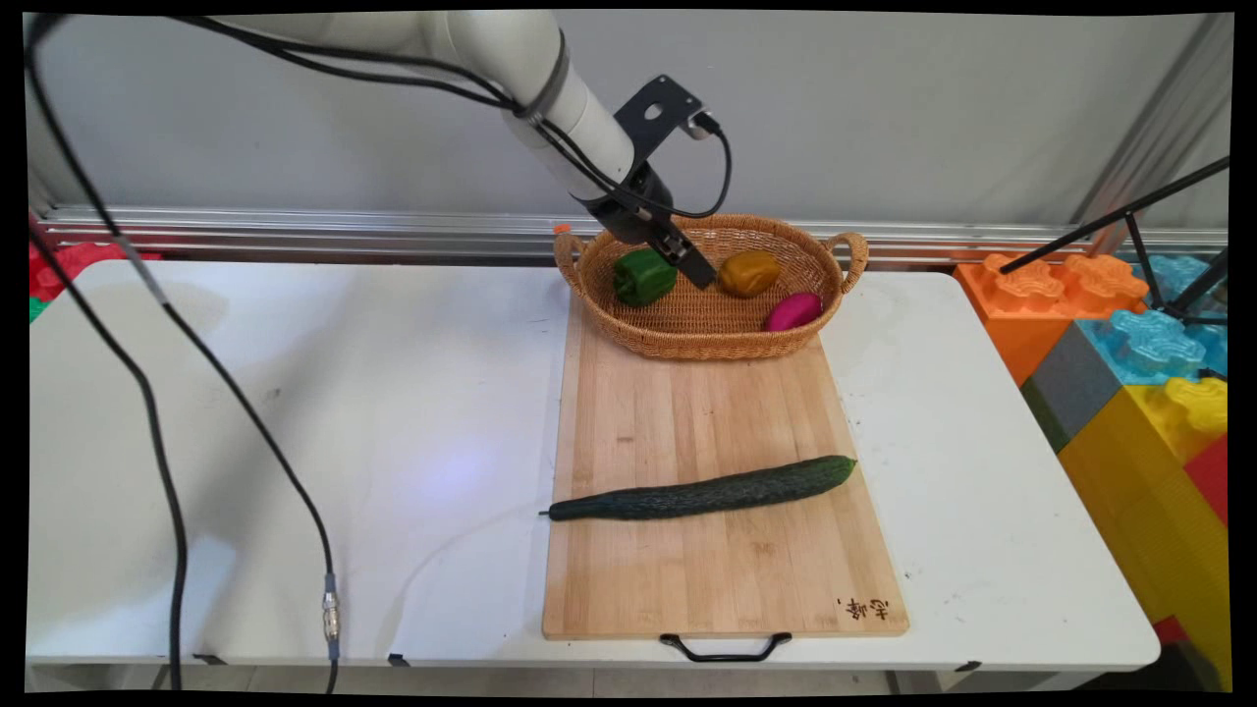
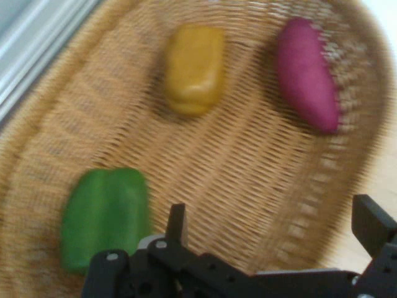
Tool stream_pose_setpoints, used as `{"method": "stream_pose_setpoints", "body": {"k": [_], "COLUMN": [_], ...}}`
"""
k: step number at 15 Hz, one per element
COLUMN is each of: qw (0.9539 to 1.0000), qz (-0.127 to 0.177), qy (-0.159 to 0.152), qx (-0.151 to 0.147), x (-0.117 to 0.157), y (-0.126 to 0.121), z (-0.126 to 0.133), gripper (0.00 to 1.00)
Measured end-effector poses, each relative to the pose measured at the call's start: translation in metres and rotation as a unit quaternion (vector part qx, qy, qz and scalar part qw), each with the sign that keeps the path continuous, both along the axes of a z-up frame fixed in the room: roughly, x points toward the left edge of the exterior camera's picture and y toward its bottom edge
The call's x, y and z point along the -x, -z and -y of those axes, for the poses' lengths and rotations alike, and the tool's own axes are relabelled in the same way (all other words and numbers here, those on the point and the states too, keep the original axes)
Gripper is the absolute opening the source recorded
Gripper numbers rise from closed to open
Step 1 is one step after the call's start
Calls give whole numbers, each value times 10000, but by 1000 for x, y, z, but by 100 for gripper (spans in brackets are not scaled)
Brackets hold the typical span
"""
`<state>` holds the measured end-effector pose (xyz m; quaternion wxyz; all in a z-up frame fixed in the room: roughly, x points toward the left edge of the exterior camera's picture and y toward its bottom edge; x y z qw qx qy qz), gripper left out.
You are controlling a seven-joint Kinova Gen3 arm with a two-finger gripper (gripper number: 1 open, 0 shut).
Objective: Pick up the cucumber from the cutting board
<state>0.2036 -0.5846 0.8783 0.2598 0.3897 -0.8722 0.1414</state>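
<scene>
The robot's gripper will put the long dark green cucumber into the wicker basket [image 1: 687, 339], so next it will grab the cucumber by its middle [image 1: 704, 494].
My gripper [image 1: 692, 267] hangs inside the wicker basket [image 1: 687, 339], between a green pepper [image 1: 644, 276] and a yellow pepper [image 1: 749, 273]. Its fingers stand wide apart with nothing between them. In the hand view the gripper [image 2: 273, 226] is open over the bare weave of the basket [image 2: 248, 161]. The green pepper [image 2: 105, 214] lies just left of the left finger [image 2: 177, 225]. The yellow pepper [image 2: 194, 68] and a purple sweet potato [image 2: 308, 74] lie farther off. The sweet potato [image 1: 793, 311] rests at the basket's right side.
The basket stands on the far end of a wooden cutting board [image 1: 717, 560]. A long cucumber [image 1: 702, 491] lies across the board's near half. Large toy blocks [image 1: 1129, 353] stand right of the table. Black cables [image 1: 167, 462] hang at the left.
</scene>
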Motion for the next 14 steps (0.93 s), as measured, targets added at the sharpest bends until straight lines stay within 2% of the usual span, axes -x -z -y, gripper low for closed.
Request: {"method": "stream_pose_setpoints", "body": {"k": [4,7,10,14], "qw": [9983,9954,9926,9870], "qz": [-124,-112,-77,-25], "qy": [465,782,1014,1357], "qx": [-333,-541,-670,-859], "x": [21,25,26,26], "y": [-28,-32,-25,3], "z": [-49,-78,-97,-124], "gripper": [100,100,100,100]}}
